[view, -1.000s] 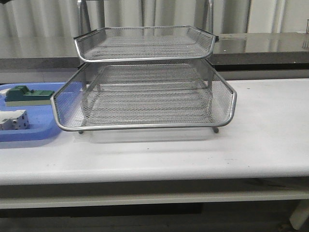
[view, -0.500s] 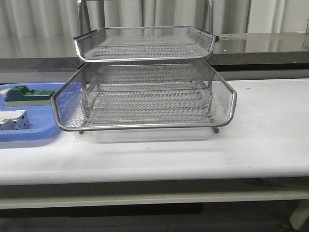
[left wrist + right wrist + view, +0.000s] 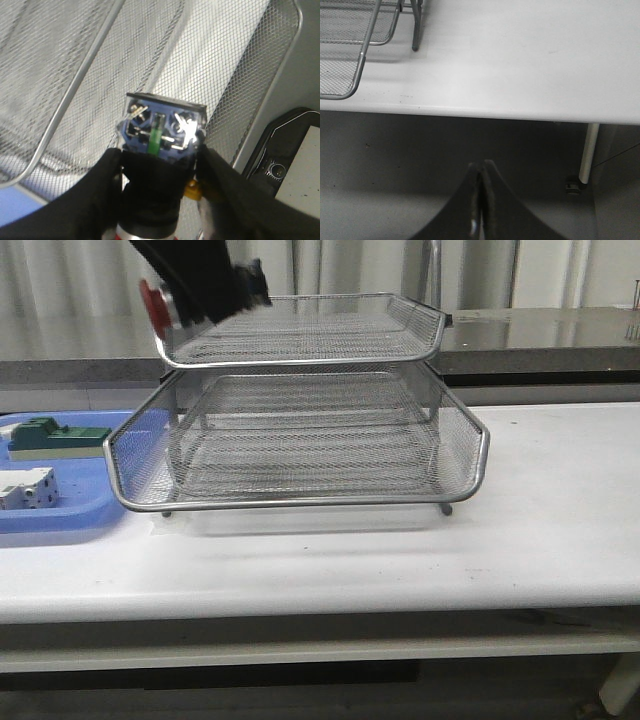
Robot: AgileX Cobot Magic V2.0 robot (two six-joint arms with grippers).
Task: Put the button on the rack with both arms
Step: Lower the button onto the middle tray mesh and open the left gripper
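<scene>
My left gripper lowers the button before releasing it, since the button still hangs high above the rack's lower mesh shelf [image 3: 295,445].
My left gripper [image 3: 207,295] hangs at the top left of the front view, level with the left rim of the top tier of the rack [image 3: 300,502]. It is shut on the button [image 3: 153,302], whose red cap points left. In the left wrist view the button's black-and-blue body [image 3: 162,131] sits clamped between the two black fingers [image 3: 102,187] of the left gripper [image 3: 161,162], over the rack's wire mesh [image 3: 225,60]. My right gripper [image 3: 481,172] is shut with nothing in it, raised in front of the table's edge and outside the front view.
A blue tray [image 3: 70,520] left of the rack holds a green block [image 3: 55,437] and a white block [image 3: 27,486]. The white table [image 3: 540,500] stretches to the right of the rack. A rack corner and leg [image 3: 415,30] show in the right wrist view.
My left arm has come into the front view at the top left with the button in its gripper. Before, no arm showed there.
</scene>
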